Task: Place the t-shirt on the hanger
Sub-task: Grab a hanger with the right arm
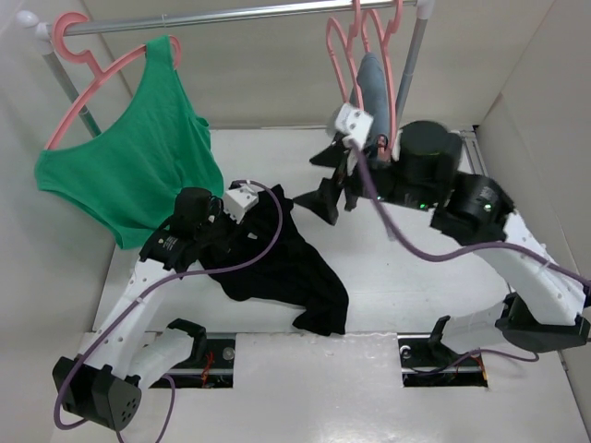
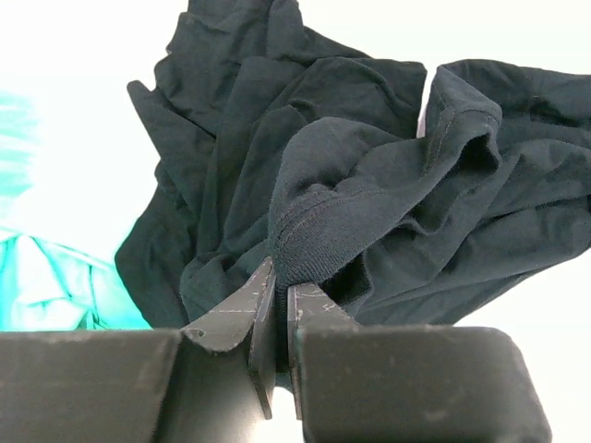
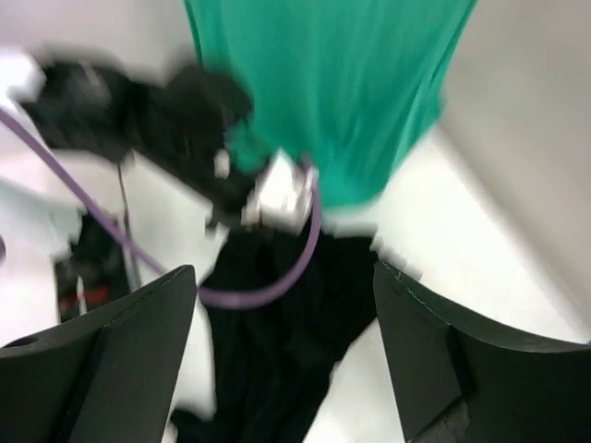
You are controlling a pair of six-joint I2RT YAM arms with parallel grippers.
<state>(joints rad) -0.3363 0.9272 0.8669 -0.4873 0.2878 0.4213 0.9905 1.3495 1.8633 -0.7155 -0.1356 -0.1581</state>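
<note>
I will reach the pink hanger with my right gripper and grip its near arm [image 1: 355,81], so the far arm stays free to go into the t-shirt [image 1: 282,263].
The black t-shirt [image 1: 282,263] lies crumpled on the white table, left of centre. My left gripper [image 1: 242,220] is at its upper left edge and is shut on a ribbed fold of the t-shirt [image 2: 369,185]; the left wrist view shows the fabric pinched between the jaws [image 2: 277,300]. A bare pink hanger [image 1: 334,57] hangs edge-on from the rail at the back right. My right gripper [image 1: 325,181] is below that hanger, above the table, open and empty. Its blurred wrist view looks between its fingers [image 3: 286,360] at the t-shirt [image 3: 277,369].
A green tank top [image 1: 129,161] hangs on a pink hanger at the rail's left end; it also shows in the right wrist view [image 3: 332,92]. A blue-grey denim garment [image 1: 377,85] hangs on another pink hanger beside the bare one. White walls enclose the table [image 1: 434,277].
</note>
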